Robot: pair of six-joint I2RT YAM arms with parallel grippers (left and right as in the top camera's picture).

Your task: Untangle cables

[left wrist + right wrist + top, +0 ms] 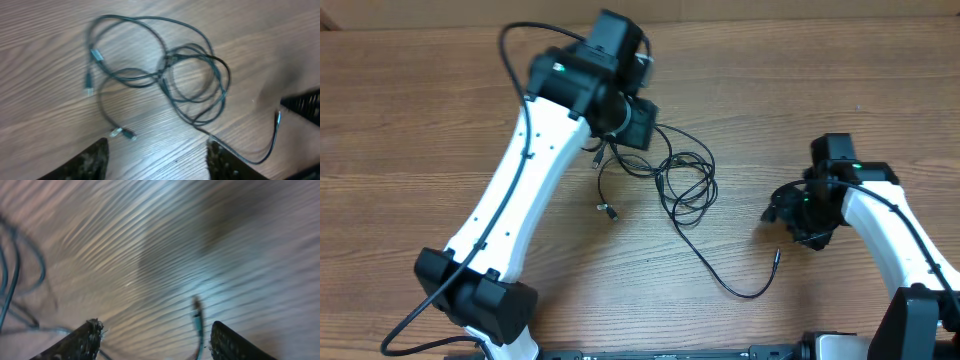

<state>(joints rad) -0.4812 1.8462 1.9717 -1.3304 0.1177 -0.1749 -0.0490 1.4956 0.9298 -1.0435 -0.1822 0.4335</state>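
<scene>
The plug ends should stay free, so my left gripper should next grab the cables by the tangle's loops to pull out a piece of cable.
The cables (685, 185) lie as a loose tangle of thin black loops on the wooden table, mid-frame. One long strand runs down to a plug end (776, 256) at the lower right. My left gripper (620, 148) hovers over the tangle's upper-left edge. In the left wrist view the cables (192, 75) spread ahead of my left gripper (157, 160), which is open with only bare wood between its fingers. My right gripper (782, 212) is low near the strand's end. In the right wrist view my right gripper (155, 340) is open, and the plug end (197, 317) lies between its fingers, close to the right finger (230, 342).
Two short plug ends (122, 133) (89, 82) lie loose at the tangle's left side. The right arm shows as a dark blur (302, 102) at the right edge of the left wrist view. The white left arm (520, 180) crosses the table's left half.
</scene>
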